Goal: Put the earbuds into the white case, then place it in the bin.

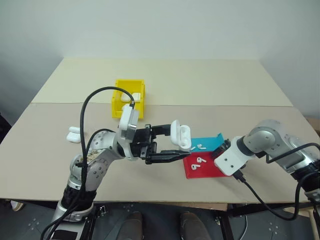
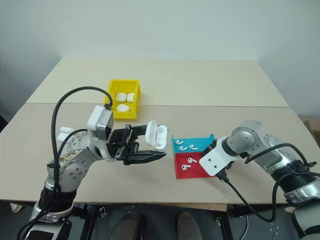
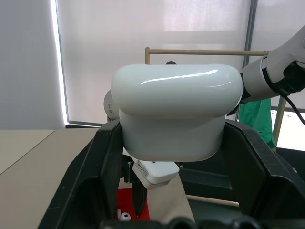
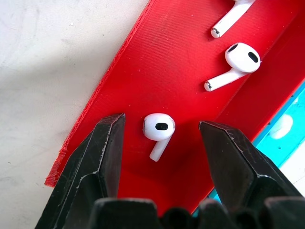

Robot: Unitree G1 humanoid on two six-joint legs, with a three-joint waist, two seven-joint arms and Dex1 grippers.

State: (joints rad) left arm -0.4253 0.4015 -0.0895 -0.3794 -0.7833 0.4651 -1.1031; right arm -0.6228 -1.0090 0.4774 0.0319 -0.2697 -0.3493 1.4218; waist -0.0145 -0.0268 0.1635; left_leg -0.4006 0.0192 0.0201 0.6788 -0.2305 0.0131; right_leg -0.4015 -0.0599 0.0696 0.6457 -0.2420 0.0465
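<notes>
The right gripper grabs the earbud on the red tray by its rounded head (image 4: 158,125) next, to fill the white case.
My left gripper (image 1: 177,142) is shut on the white case (image 1: 180,135) and holds it in the air with the lid flipped open, just left of the trays. Seen from the left wrist, the case (image 3: 176,114) sits clamped between the two black fingers (image 3: 102,167). My right gripper (image 4: 162,125) points down over the red tray (image 4: 143,71), open. One earbud (image 4: 159,129) lies on the tray between its fingertips, touching neither. Two more earbuds (image 4: 240,59) lie farther along the red tray. The yellow bin (image 1: 129,83) stands behind the left arm.
A teal tray (image 1: 210,142) with three earbuds (image 1: 201,147) adjoins the red tray on its far side. Several white cases (image 2: 122,100) lie in the bin, and two more (image 1: 75,134) rest on the table left of my left arm. The table's front edge is close below the trays.
</notes>
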